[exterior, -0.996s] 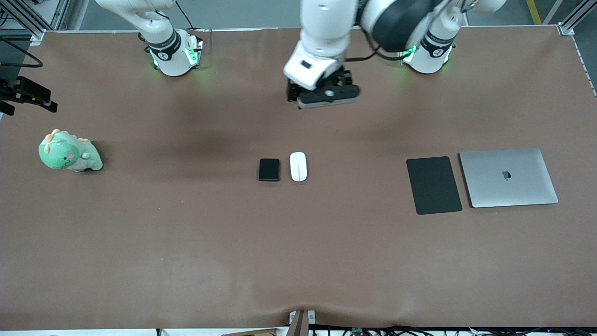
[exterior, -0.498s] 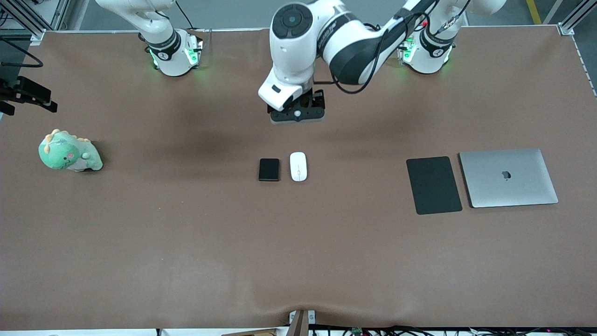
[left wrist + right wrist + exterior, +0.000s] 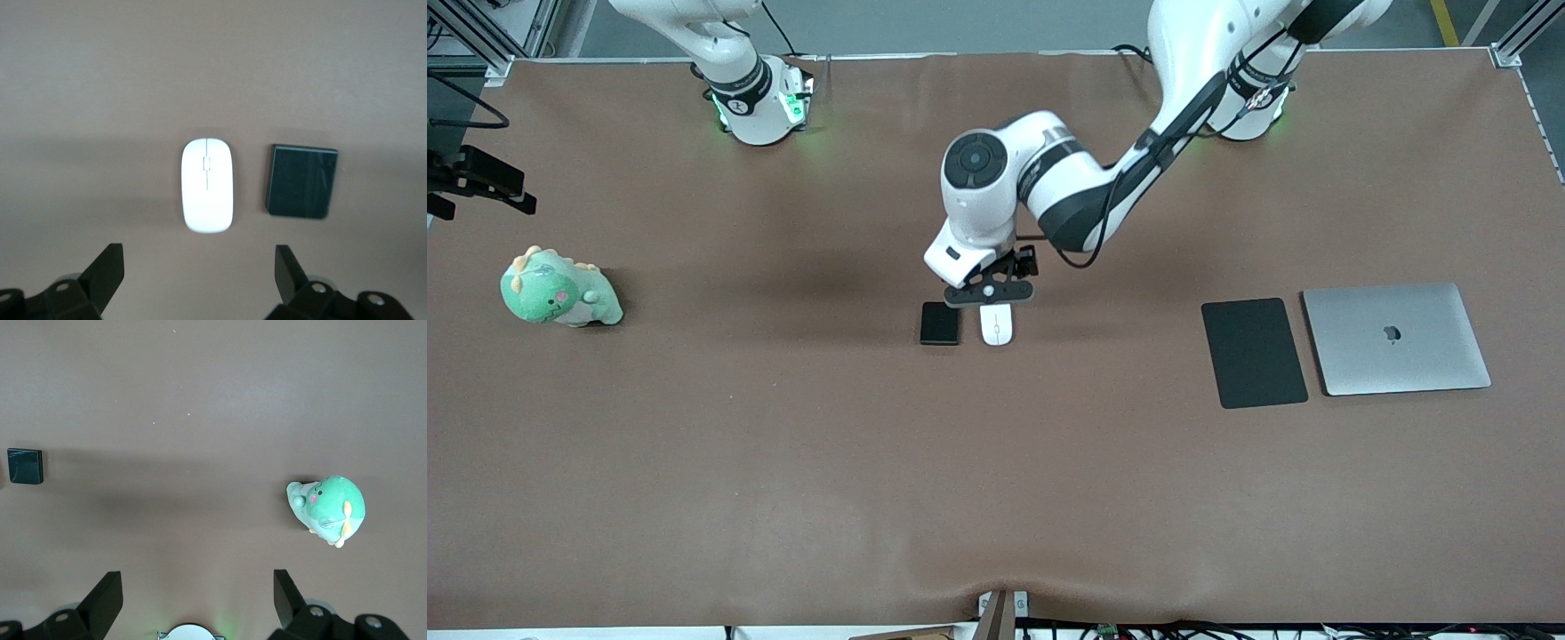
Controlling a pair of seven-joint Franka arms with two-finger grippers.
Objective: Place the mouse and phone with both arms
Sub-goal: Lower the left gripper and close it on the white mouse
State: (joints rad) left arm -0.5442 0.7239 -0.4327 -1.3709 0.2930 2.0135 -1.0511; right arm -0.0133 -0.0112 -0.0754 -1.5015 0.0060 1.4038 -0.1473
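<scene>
My left gripper should next grab the mouse across its long sides, because they are straight and face each other. The mouse's rounded ends curve away.
The white mouse (image 3: 996,327) lies mid-table, right beside the black phone (image 3: 940,323), which is on the side toward the right arm's end. My left gripper (image 3: 991,293) hangs low over the mouse's end that faces the robots' bases. In the left wrist view it (image 3: 199,253) is open and empty, with the mouse (image 3: 207,185) and phone (image 3: 302,181) ahead of its fingers. My right gripper (image 3: 197,577) is open and empty, high over the table by its own base, and waits. The phone (image 3: 25,466) shows small in its view.
A green dinosaur plush (image 3: 559,290) sits toward the right arm's end and shows in the right wrist view (image 3: 328,508). A black mouse pad (image 3: 1254,352) and a closed silver laptop (image 3: 1396,338) lie side by side toward the left arm's end.
My left arm has swung out from near the bases and come down, from high over the table to low over the mouse. The mouse, phone and right arm have not moved.
</scene>
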